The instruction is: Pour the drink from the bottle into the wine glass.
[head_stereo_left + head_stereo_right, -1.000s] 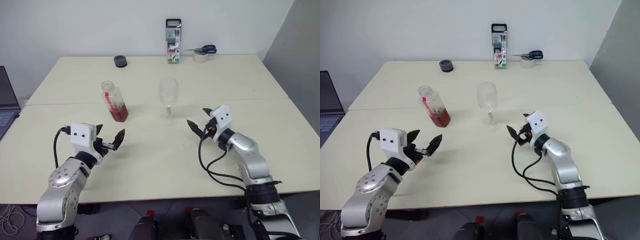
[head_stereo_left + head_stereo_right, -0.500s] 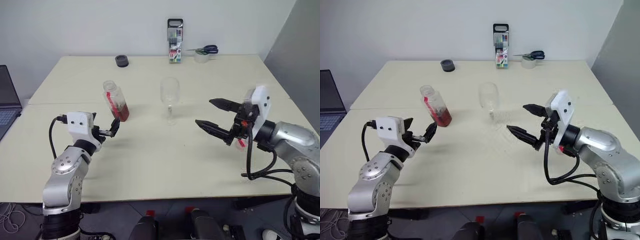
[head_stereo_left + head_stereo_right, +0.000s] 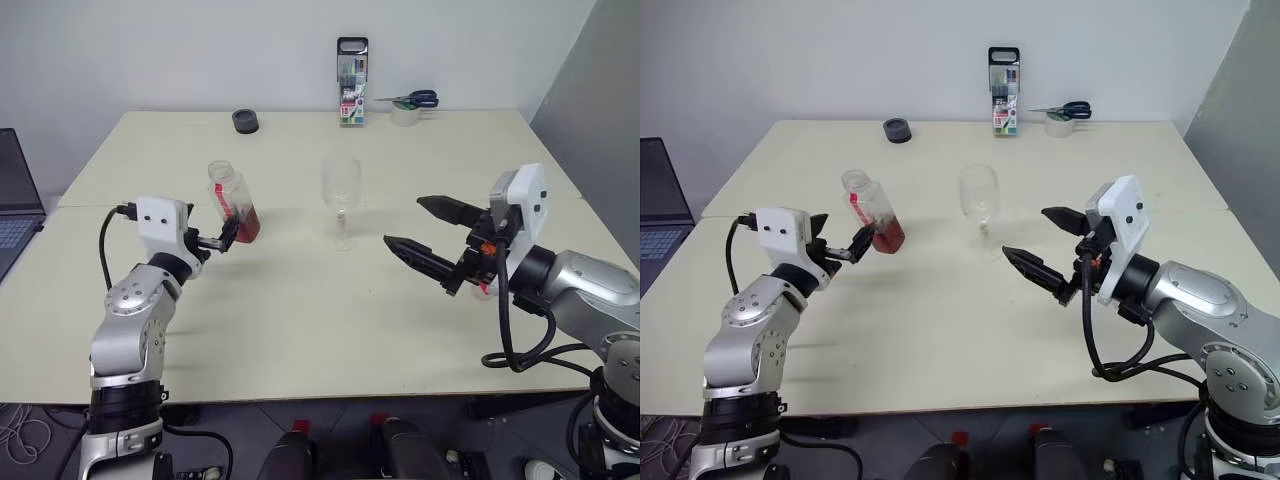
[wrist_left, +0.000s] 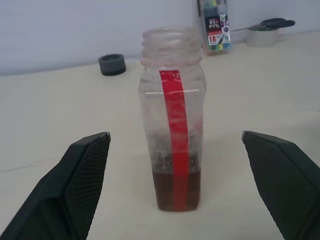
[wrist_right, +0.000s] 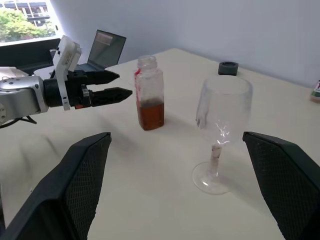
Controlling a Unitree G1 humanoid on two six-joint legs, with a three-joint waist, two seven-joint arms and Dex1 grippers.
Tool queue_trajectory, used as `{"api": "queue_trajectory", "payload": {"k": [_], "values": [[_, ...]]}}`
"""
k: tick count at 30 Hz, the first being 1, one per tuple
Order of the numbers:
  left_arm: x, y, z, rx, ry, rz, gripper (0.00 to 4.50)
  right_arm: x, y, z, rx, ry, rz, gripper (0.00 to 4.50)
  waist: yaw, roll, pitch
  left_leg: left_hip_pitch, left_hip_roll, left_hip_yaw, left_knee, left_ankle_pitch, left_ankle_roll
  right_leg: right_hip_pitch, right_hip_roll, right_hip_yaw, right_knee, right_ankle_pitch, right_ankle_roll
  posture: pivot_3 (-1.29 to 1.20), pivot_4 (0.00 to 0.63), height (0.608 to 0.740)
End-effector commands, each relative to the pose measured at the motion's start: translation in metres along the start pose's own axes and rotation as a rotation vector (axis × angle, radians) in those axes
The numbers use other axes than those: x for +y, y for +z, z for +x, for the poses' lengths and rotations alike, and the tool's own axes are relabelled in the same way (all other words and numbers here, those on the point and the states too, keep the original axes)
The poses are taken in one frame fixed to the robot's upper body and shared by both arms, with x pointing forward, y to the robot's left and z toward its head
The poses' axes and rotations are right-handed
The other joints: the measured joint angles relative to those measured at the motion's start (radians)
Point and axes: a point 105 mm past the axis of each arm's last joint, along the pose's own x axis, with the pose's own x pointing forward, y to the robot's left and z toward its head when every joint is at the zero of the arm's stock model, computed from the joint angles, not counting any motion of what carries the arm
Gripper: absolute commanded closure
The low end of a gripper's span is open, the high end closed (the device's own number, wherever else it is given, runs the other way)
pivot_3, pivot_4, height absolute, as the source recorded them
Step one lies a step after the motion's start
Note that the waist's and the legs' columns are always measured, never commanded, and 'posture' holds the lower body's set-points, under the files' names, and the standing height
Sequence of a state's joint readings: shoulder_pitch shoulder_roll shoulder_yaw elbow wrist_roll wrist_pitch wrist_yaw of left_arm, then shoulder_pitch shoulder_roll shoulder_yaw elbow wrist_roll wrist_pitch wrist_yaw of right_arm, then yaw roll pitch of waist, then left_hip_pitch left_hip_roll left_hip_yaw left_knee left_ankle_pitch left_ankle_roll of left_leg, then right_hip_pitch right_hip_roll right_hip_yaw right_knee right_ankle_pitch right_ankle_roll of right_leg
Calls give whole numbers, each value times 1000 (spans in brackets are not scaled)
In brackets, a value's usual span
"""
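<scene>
The bottle's neck [image 3: 221, 172] is round and ridged under the bottle's opening, so the left gripper next needs to grab the bottle by its flat-sided lower body [image 3: 243, 218] to pour.
The bottle [image 3: 232, 202] stands uncapped on the table, clear plastic with a red strip down its side. The drink [image 4: 175, 190], a reddish-brown liquid, fills only its bottom part. My left gripper [image 3: 845, 240] is open and level, its fingertips just short of the bottle, which in the left wrist view stands centred ahead of the gap. The empty wine glass [image 3: 341, 200] stands upright to the right of the bottle. My right gripper [image 3: 404, 222] hangs open above the table to the right of the glass, pointing toward it, with nothing between its fingers.
At the table's back edge stand a marker pack [image 3: 352, 82], a dark round lid-like object [image 3: 243, 121], and scissors lying on a tape roll [image 3: 405, 105]. A laptop [image 3: 15, 210] sits at the far left. A seam runs across the tabletop just behind the bottle and glass.
My left gripper has moved forward and up, closing on the bottle. My right gripper rose off the table, drew back from the glass and rolled, then held still. Bottle and glass have not moved.
</scene>
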State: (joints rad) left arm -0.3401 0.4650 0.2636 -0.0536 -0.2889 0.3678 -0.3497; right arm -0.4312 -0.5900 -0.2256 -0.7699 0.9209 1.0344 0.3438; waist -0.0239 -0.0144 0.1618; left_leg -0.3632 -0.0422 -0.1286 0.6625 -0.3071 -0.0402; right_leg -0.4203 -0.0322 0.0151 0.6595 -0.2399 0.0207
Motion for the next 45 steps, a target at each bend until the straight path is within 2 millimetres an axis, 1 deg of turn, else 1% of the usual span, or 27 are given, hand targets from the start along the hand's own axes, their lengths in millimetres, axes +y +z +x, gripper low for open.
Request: {"api": "queue_trajectory", "payload": {"k": [1, 7, 17, 19, 26, 31, 35, 42, 45], "values": [[-4, 10, 7, -42, -28, 31, 0, -1, 12, -3, -46, -22, -40, 15, 0, 0, 0, 0, 0, 0, 0, 0, 0, 0, 0, 0, 0, 0, 0, 0, 150, 740], [-6, 11, 15, -57, -37, 27, 0, -3, 13, -2, -51, -35, -38, 15, 0, 0, 0, 0, 0, 0, 0, 0, 0, 0, 0, 0, 0, 0, 0, 0, 150, 740], [2, 8, 21, -62, -27, 42, 0, -7, 11, -3, -40, -56, -37, 15, 0, 0, 0, 0, 0, 0, 0, 0, 0, 0, 0, 0, 0, 0, 0, 0, 150, 740], [4, 6, 23, -58, -25, 43, 0, -8, 11, -3, -39, -58, -36, 15, 0, 0, 0, 0, 0, 0, 0, 0, 0, 0, 0, 0, 0, 0, 0, 0, 150, 740], [4, -12, 34, -21, -59, 45, 0, -11, 8, 0, -29, -74, -26, 15, 0, 0, 0, 0, 0, 0, 0, 0, 0, 0, 0, 0, 0, 0, 0, 0, 150, 740], [5, -15, 45, -24, -74, 38, 0, -15, 5, -1, -17, -92, -17, 15, 0, 0, 0, -1, 0, -1, 0, 0, 0, 0, 0, 0, 0, 0, 0, 0, 150, 740], [1, -18, 55, -21, -111, 39, 0, -19, 4, -2, -11, -97, -16, 15, 0, 0, 0, -1, 0, 0, 0, 0, 0, 0, 0, 0, 0, 0, 0, 0, 150, 740], [2, -23, 64, -21, -113, 41, 0, -20, 1, -3, -8, -109, -11, 15, -1, 0, 0, -1, 0, 0, 0, 0, 0, -1, 0, -1, 0, 0, 0, 0, 150, 740], [4, -25, 65, -23, -117, 35, 558, -19, -1, -4, -6, -108, -8, 0, -2, 0, 0, -1, -1, 0, 0, 0, 0, -1, -1, -1, 0, 0, 0, 0, 150, 740]]}}
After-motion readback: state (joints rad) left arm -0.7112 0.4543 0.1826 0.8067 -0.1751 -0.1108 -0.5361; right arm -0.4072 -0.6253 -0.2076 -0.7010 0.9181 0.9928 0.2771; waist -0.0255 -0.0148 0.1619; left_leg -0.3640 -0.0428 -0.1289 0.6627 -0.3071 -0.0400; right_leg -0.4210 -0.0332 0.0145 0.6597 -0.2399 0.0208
